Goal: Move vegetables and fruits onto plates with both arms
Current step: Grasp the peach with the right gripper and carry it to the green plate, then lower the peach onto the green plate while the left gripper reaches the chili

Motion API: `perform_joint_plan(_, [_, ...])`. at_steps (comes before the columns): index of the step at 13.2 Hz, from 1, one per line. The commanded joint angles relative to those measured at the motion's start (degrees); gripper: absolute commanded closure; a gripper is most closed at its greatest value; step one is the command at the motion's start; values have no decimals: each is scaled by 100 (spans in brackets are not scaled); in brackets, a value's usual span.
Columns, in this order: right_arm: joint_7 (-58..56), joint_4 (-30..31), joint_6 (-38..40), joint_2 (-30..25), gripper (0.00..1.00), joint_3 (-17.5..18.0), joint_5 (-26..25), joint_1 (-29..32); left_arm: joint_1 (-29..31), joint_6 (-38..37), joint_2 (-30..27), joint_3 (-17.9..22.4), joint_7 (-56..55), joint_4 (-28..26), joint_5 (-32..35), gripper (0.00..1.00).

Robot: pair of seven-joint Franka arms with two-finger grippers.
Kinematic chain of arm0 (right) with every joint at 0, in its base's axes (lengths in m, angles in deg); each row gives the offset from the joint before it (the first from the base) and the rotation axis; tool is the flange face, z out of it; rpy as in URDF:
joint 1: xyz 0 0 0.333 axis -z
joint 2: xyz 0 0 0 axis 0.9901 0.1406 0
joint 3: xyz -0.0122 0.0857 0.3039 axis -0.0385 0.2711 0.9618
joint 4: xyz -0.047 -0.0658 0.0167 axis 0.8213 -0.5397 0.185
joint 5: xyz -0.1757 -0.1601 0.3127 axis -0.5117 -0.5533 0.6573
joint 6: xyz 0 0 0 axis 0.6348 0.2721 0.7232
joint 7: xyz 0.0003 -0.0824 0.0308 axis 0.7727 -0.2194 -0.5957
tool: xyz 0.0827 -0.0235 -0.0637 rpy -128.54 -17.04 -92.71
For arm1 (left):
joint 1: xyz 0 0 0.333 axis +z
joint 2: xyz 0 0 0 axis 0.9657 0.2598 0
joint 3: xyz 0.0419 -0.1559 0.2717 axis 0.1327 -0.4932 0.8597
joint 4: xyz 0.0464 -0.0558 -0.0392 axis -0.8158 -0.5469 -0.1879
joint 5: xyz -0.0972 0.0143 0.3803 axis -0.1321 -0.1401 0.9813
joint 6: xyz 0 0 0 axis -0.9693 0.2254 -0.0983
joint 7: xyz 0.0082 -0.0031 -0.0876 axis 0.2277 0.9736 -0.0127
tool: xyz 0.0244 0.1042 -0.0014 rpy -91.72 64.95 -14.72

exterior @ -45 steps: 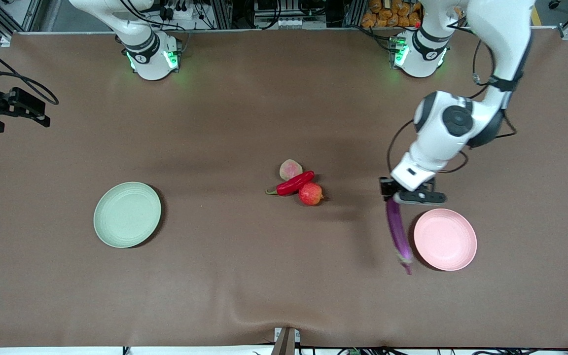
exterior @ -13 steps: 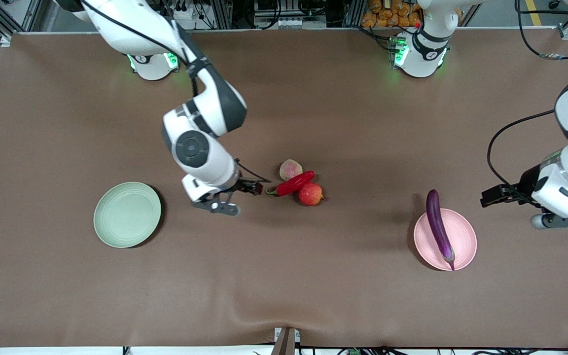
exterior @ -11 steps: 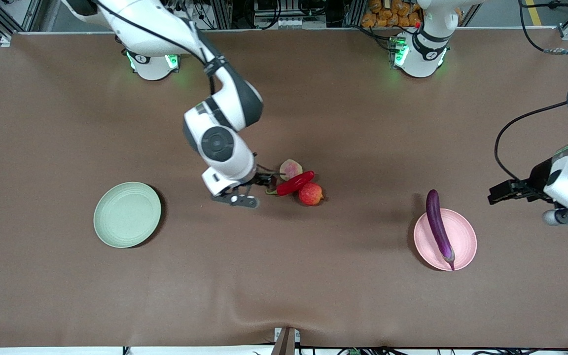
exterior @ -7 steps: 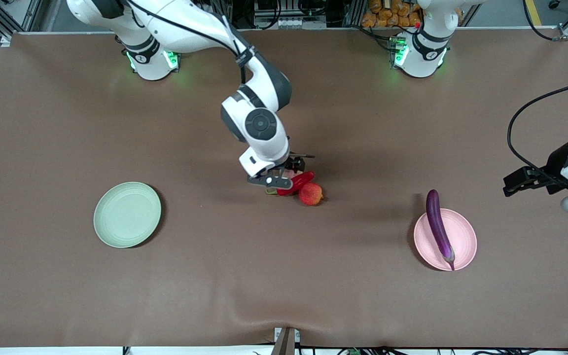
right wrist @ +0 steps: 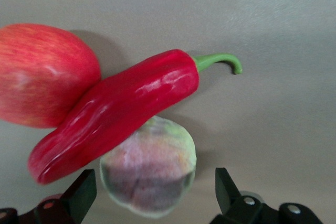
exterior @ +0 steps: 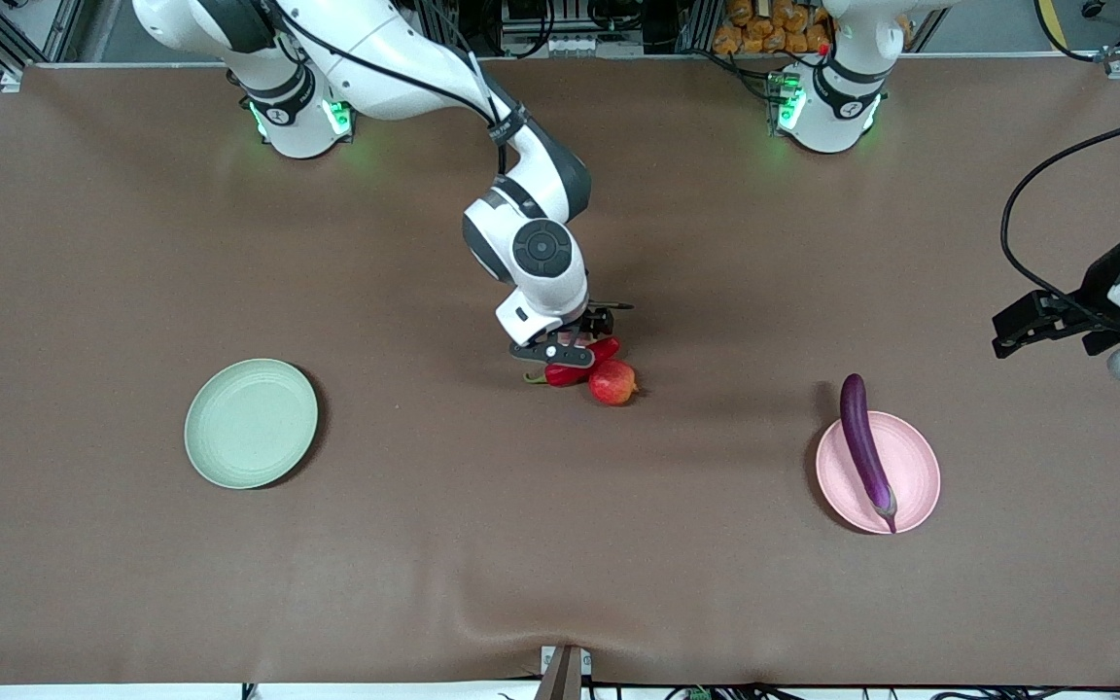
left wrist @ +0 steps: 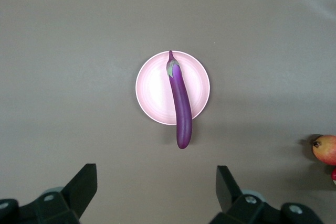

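Observation:
My right gripper will grab the peach's round body next, to move it to the mint green plate.
My right gripper (exterior: pixel 575 335) is open and low over the pile in the middle of the table. In the right wrist view its fingers (right wrist: pixel 79 195) stand on either side of the pink-and-green peach (right wrist: pixel 149 174) without closing on it. The red chili pepper (exterior: pixel 568 375) (right wrist: pixel 121 108) leans across the peach and touches the red pomegranate (exterior: pixel 612 382) (right wrist: pixel 44 74). The purple eggplant (exterior: pixel 861 447) (left wrist: pixel 180 100) lies across the pink plate (exterior: pixel 910 476) (left wrist: pixel 152 87). The mint green plate (exterior: pixel 251 423) is bare. My left gripper (exterior: pixel 1017 331) (left wrist: pixel 156 192) is open and empty, up in the air toward the left arm's end.
The brown table cover (exterior: pixel 560 544) has a small ridge near its front edge. The eggplant's blunt end overhangs the pink plate's rim on the side toward the robots.
The left gripper set the eggplant on the pink plate, let go and drew away toward the table end. The right arm swung in from near the green plate and came down around the peach.

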Motion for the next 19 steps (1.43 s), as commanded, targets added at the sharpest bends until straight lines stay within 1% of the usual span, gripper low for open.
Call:
perform_joint_plan(1, [139, -128, -129, 142, 0, -73, -147, -99, 22, -424, -338, -10, -15, -23, 34, 0])
perform_joint_plan(2, [87, -128, -94, 125, 20, -82, -191, -90, 39, -574, -452, -10, -25, -57, 34, 0])
perform_joint_plan(3, [121, -128, -50, 90, 79, -82, -322, -90, 31, -636, -549, -10, -42, -84, 34, 0])
perform_joint_plan(4, [200, -154, 141, 28, 93, -82, -376, -29, 39, -663, -637, -10, -42, -128, 34, 0])
perform_joint_plan(5, [183, -294, 605, -77, 100, -91, -376, 6, 40, -663, -708, -10, -42, -163, 34, 0])
perform_joint_plan(7, [-131, -863, 1851, -226, 100, -56, -316, 452, 40, -672, -752, -18, -33, -155, 34, 0])
perform_joint_plan(8, [-368, -1006, 2405, -384, 100, -64, -280, 637, 31, -672, -830, -18, -25, -163, -1, 0])
perform_joint_plan(9, [-614, -998, 2663, -568, 100, -82, -288, 909, 48, -672, -918, -10, -16, -215, -131, 0])
perform_joint_plan(11, [-1185, -850, 3007, -859, 100, -91, -367, 1690, 83, -663, -946, 8, 46, -260, -317, 0])
perform_joint_plan(13, [-2446, -420, 2991, -1157, 100, -91, -385, 2568, 75, -663, -911, 8, 46, -260, -309, 0])
perform_joint_plan(15, [-3503, -173, 2817, -1115, 100, -91, -498, 3255, 40, -663, -902, -1, 46, -242, -291, 0])
perform_joint_plan(17, [-4321, 335, 2352, -1123, 100, -91, -692, 3774, -4, -672, -858, -18, 46, -303, -308, 0])
perform_joint_plan(18, [-4752, 651, 1984, -1124, 100, -82, -693, 4021, -91, -663, -779, -123, 37, -313, -309, 0])
perform_joint_plan(19, [-5069, 1098, 1415, -1150, 100, -82, -693, 4171, -171, -654, -648, -254, -33, -304, -274, 0])
